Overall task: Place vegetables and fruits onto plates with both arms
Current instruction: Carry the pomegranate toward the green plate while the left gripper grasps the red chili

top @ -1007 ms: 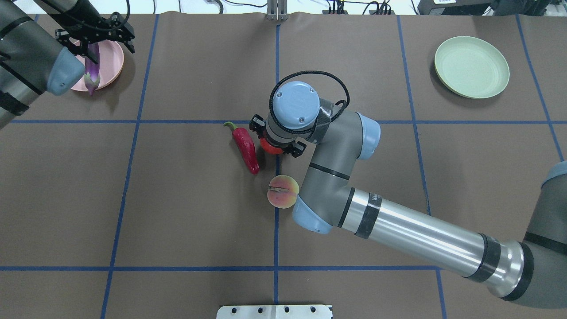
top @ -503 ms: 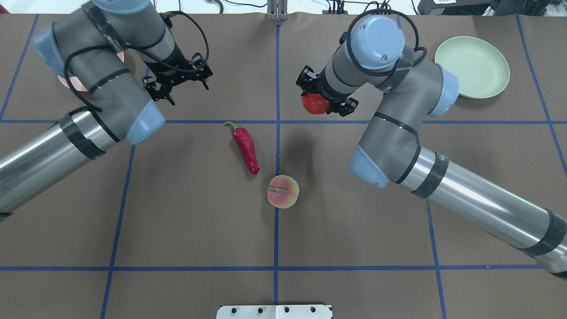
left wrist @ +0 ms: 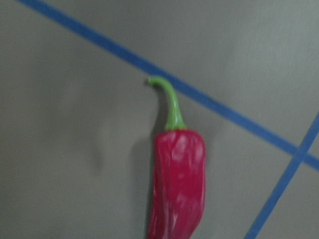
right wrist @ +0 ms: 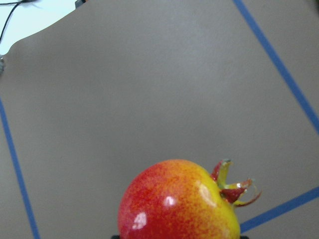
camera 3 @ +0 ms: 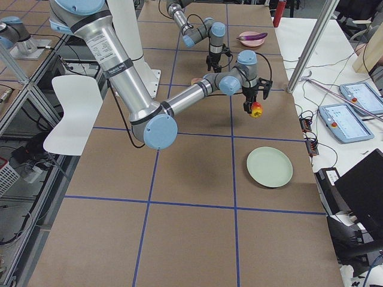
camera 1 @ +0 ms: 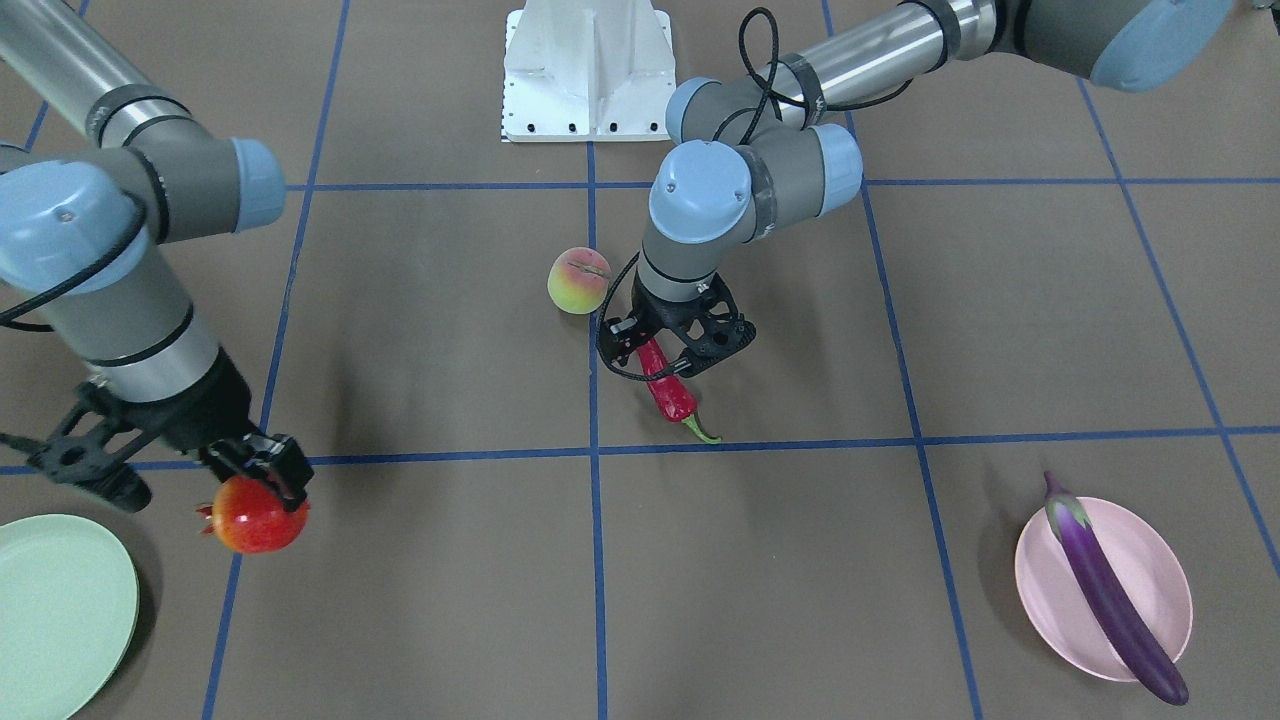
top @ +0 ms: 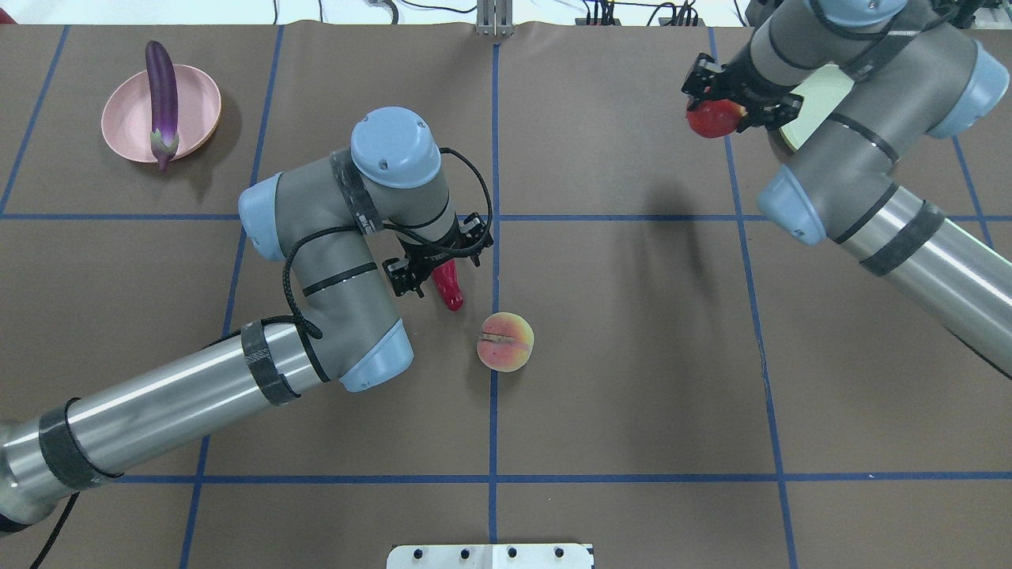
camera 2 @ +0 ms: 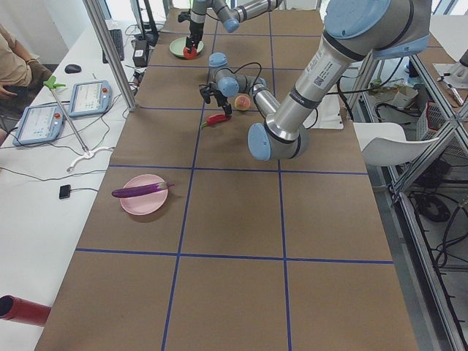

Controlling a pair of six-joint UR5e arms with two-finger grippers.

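Note:
My left gripper should grab the pepper by its red middle [camera 1: 661, 374] next, so the red chili pepper's green stem [camera 1: 699, 430] stays free on the way to a plate.
The purple eggplant [top: 162, 91] lies across the pink plate [top: 126, 126] at the far left. My left gripper [top: 439, 265] is open and low over the red chili pepper [top: 451, 291], with its fingers on either side of the pepper [camera 1: 672, 392]. The left wrist view shows the pepper [left wrist: 178, 184] on the table. The peach [top: 506, 341] lies just right of it. My right gripper [top: 723, 107] is shut on the pomegranate-like ball [camera 1: 255, 515] and holds it above the table beside the green plate [camera 1: 60, 600], which the arm mostly hides in the overhead view.
The white robot base [camera 1: 585, 70] stands at the table's near middle edge. Blue tape lines divide the brown table. Tablets [camera 3: 350, 113] and cables lie on the side bench beyond the far edge.
My left arm left the eggplant on the pink plate and swung down over the chili pepper. My right arm lifted the pomegranate-like ball and carried it toward the green plate.

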